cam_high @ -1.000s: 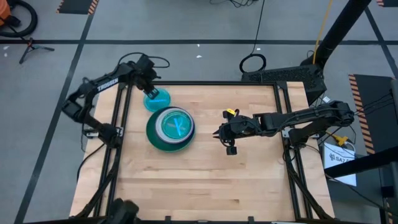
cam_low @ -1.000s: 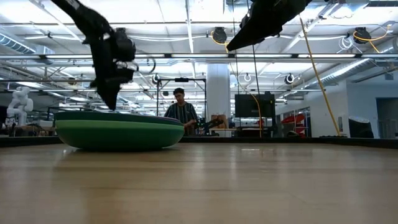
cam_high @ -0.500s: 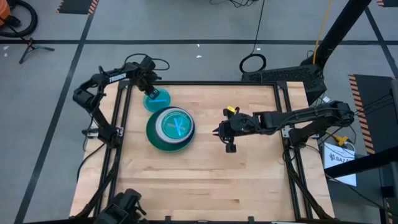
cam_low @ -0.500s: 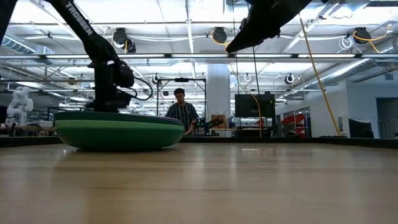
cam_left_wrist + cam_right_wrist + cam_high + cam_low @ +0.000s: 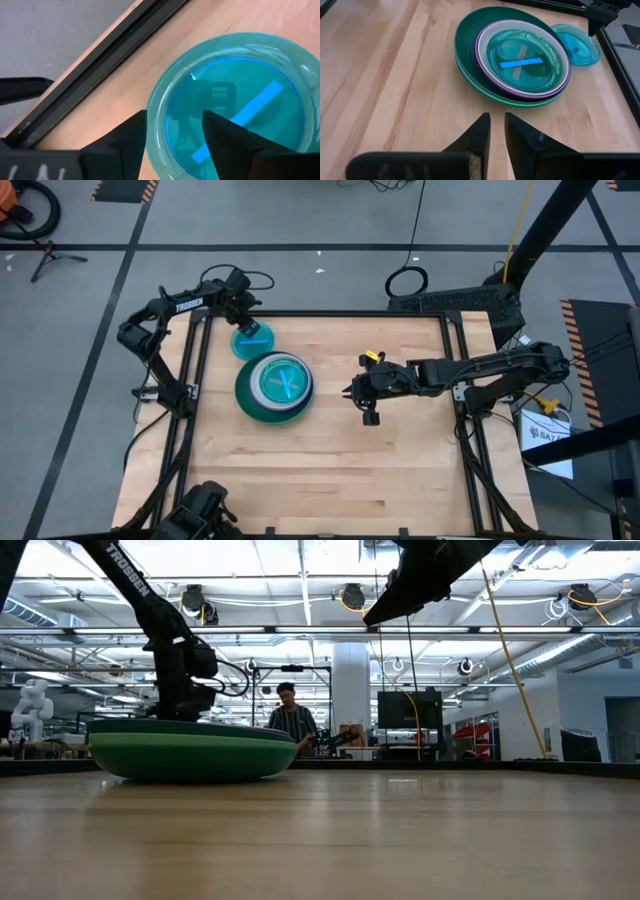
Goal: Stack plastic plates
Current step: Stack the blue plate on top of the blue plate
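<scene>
My left gripper isn't ready to close yet: its fingers are above the plate's rim [image 5: 158, 119], and the wood is well below. It needs to move down first, then close on the small blue plate beside the stack.
A stack of plates [image 5: 275, 386] rests on the table's left half: dark green on light green, then purple, white and a small translucent blue one on top [image 5: 522, 60]. In the low view the stack [image 5: 190, 748] hides what lies behind it. A second small translucent blue plate [image 5: 254, 340] lies flat beside the stack, toward the far left corner. My left gripper [image 5: 243, 328] is down at this plate, open, one finger over its inside and one outside its rim [image 5: 152, 125]. My right gripper [image 5: 352, 394] hovers partly open right of the stack. My left gripper [image 5: 175, 120] comes from above with its fingers on either side of the small blue plate's rim on the far left side. I cannot tell whether either finger touches the plate, which lies flat on the table.
The table's dark frame rail [image 5: 100, 55] runs close beside the small blue plate. Bare wood stretches across the near half and the right side [image 5: 330, 470]. A person [image 5: 290, 720] stands in the room beyond the far edge.
My left gripper has come down from a tilted pose above the small blue plate until it stands upright at it, its arm folding back toward the table's left edge. The plates and my right arm have kept still.
</scene>
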`<action>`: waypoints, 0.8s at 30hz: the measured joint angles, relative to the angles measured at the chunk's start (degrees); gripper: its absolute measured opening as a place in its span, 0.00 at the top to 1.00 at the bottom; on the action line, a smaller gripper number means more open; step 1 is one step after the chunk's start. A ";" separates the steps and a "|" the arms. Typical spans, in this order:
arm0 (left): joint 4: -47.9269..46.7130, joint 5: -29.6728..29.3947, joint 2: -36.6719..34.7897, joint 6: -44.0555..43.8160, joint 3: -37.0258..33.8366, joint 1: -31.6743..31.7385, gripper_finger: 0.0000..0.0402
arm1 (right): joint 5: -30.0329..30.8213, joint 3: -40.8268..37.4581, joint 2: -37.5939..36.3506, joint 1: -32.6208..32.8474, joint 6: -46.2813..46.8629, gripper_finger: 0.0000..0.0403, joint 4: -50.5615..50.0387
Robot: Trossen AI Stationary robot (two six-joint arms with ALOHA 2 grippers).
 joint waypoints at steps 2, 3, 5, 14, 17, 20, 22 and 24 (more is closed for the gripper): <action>0.31 -0.04 0.00 0.21 0.00 0.00 0.50 | -0.02 0.00 0.00 0.00 0.54 0.88 -0.02; 0.45 -0.06 0.00 0.21 0.00 0.05 0.50 | -0.02 0.00 0.00 0.00 0.69 0.88 -0.01; 0.54 -0.09 0.00 0.21 0.00 0.28 0.50 | -0.04 0.00 0.00 0.00 0.77 0.88 -0.02; 0.92 -0.30 0.84 0.03 0.00 1.75 0.50 | -0.04 -0.02 0.00 0.00 1.50 0.88 -0.40; 0.95 -0.30 2.37 -0.03 0.00 2.19 0.50 | -0.06 -0.02 0.00 0.00 2.08 0.88 -0.52; 0.90 -0.30 3.99 -0.04 0.00 2.16 0.50 | -0.07 -0.02 0.00 0.00 2.17 0.88 -0.55; 0.92 -0.30 4.93 -0.01 0.00 2.14 0.50 | -0.04 -0.02 0.00 0.00 2.23 0.88 -0.57; 0.90 -0.30 5.82 -0.01 0.00 2.12 0.50 | -0.06 -0.02 0.00 0.00 2.30 0.88 -0.57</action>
